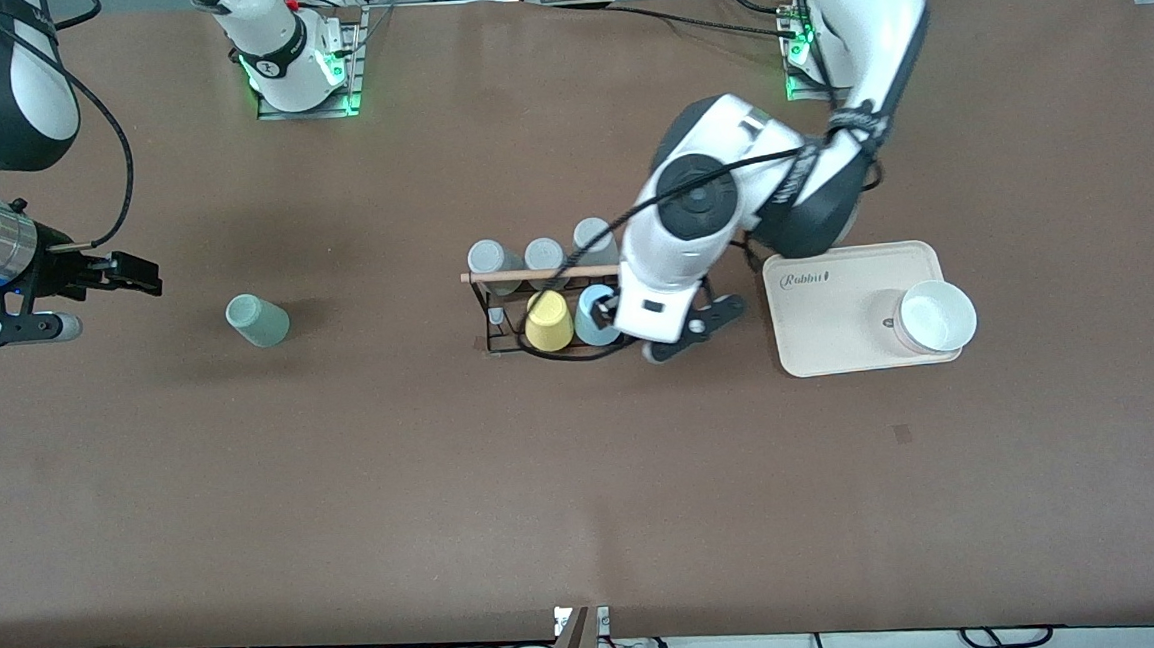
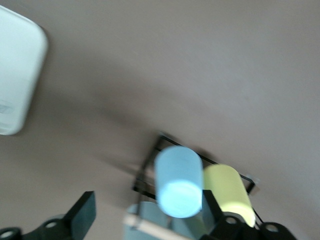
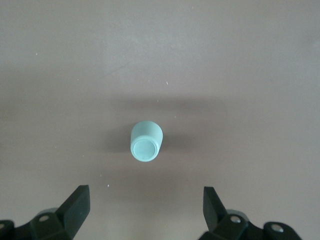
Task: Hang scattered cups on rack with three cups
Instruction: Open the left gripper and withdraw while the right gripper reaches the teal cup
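Next, my right gripper grabs the pale mint cup by its closed bottom end (image 1: 243,309) to hang the cup on the rack (image 1: 492,314).
The light blue cup (image 1: 594,316) (image 2: 177,187) sits bottom-up on the black wire rack (image 1: 492,314) (image 2: 147,172), beside a yellow cup (image 1: 549,322) (image 2: 227,192). My left gripper (image 1: 621,313) (image 2: 146,212) hangs over that end of the rack, open. The blue cup stands close to one finger (image 2: 210,207) and far from the other. The pale mint cup (image 1: 257,320) (image 3: 146,141) stands bottom-up on the bare table toward the right arm's end. My right gripper (image 1: 138,274) (image 3: 145,205) hovers open beside it, nothing between its fingers.
Three grey cups (image 1: 543,255) hang along the rack's row farther from the front camera, under the wooden rod (image 1: 514,275). A beige tray (image 1: 839,343) (image 2: 15,75) with a white mug (image 1: 934,317) lies beside the rack toward the left arm's end.
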Controlling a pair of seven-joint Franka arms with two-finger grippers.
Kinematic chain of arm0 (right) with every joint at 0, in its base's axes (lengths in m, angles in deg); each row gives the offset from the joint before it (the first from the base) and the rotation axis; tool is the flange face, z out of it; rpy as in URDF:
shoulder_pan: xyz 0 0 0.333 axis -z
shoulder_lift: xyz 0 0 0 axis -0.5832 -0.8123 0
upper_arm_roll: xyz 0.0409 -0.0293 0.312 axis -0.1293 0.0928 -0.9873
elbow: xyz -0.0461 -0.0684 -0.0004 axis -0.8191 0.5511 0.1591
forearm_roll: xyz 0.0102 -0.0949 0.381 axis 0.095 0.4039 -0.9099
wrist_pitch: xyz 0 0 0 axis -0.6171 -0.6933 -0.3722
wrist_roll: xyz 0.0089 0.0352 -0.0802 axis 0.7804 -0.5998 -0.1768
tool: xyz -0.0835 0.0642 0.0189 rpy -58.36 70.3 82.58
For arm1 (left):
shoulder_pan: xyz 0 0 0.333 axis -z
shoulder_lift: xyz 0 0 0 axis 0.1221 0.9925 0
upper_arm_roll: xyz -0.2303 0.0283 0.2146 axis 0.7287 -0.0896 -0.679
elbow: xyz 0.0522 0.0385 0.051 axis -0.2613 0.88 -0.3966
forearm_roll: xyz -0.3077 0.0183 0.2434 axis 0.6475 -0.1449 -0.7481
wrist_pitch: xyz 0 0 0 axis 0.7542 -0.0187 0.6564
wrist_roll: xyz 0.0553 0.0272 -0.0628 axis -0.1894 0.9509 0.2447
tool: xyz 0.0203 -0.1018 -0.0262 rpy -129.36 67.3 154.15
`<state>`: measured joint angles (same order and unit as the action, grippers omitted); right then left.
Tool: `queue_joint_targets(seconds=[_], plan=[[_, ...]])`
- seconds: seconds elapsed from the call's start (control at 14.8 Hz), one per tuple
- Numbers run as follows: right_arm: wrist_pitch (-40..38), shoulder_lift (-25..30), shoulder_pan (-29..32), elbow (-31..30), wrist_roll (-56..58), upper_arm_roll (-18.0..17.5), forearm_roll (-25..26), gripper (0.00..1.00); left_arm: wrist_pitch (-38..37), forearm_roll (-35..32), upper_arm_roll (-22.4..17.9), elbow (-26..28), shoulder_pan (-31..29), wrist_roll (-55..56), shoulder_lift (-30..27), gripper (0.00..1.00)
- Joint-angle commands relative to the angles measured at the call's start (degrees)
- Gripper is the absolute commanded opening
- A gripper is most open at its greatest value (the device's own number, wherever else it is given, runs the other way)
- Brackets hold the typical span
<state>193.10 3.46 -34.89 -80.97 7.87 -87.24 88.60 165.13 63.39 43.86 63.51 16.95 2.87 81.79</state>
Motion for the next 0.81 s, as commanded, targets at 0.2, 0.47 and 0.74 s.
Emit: queue_joint_targets(seconds=[0.2, 0.47, 0.74], plan=[[13.4, -0.6, -0.4, -11.1, -1.3, -0.3, 0.8, 1.0, -11.4, -0.9, 0.5, 1.2, -12.8, -18.3, -9.7, 1.0], [18.6, -3.6, -1.4, -15.2, -1.3, -0.3, 0.8, 1.0, -15.5, -0.8, 0.7, 2.2, -22.0, -34.0, -14.1, 1.0], [20.9, -8.6, -1.0, -15.5, -1.4, -0.3, 0.8, 1.0, -15.7, -0.8, 0.7, 6.1, -27.6, -46.3, -20.5, 1.0]])
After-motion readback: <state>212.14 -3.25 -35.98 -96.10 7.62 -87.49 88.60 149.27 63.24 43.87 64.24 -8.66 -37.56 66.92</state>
